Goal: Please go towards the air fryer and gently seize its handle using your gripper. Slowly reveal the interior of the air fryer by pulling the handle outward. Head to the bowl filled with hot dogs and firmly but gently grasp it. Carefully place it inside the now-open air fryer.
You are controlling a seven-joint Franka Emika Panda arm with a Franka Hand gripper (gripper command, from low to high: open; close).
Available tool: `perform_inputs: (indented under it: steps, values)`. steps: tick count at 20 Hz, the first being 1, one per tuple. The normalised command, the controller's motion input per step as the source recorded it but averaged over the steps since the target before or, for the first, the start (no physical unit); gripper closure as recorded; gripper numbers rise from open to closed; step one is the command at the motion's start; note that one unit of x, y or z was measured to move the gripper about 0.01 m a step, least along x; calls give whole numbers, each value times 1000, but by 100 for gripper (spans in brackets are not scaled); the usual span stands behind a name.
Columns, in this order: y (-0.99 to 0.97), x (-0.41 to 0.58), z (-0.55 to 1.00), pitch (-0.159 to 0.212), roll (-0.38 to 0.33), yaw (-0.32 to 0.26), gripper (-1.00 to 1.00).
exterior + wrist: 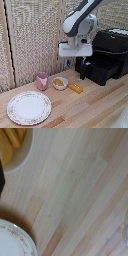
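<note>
Hot dogs lie loose inside the small white bowl, so my gripper should next pinch the bowl by its rim to keep it level.
The black air fryer (112,47) stands at the exterior view's right. Its front drawer (104,71) is pulled out, with the short black handle (83,71) sticking out toward the middle. The small white bowl (56,86) holds orange-yellow hot dogs (59,81) and sits on the wooden table to the left of the drawer. My white gripper (76,63) hangs open and empty above the table, higher than the bowl and slightly to its right. The wrist view shows the bowl's rim (27,155) and hot dogs (12,135) at a corner. My fingers are not clearly visible there.
A pink cup (42,80) stands just left of the bowl. A large patterned plate (29,107) lies in front of it and also shows in the wrist view (12,240). A flat orange-yellow bar (76,88) lies between bowl and drawer. Woven blinds form the back wall.
</note>
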Motion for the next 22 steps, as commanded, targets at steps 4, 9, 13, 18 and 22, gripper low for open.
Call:
perform_inputs:
  steps: [4, 9, 13, 18, 22]
  values:
    - [146, 0, -387, -77, 2, 63, -100]
    - [42, 1, -303, -38, 0, 77, -100]
    - [0, 12, -318, -44, 0, 104, -100]
    - [0, 75, -339, -43, -18, 107, -100]
    - [0, 219, -282, -58, -60, 166, -100]
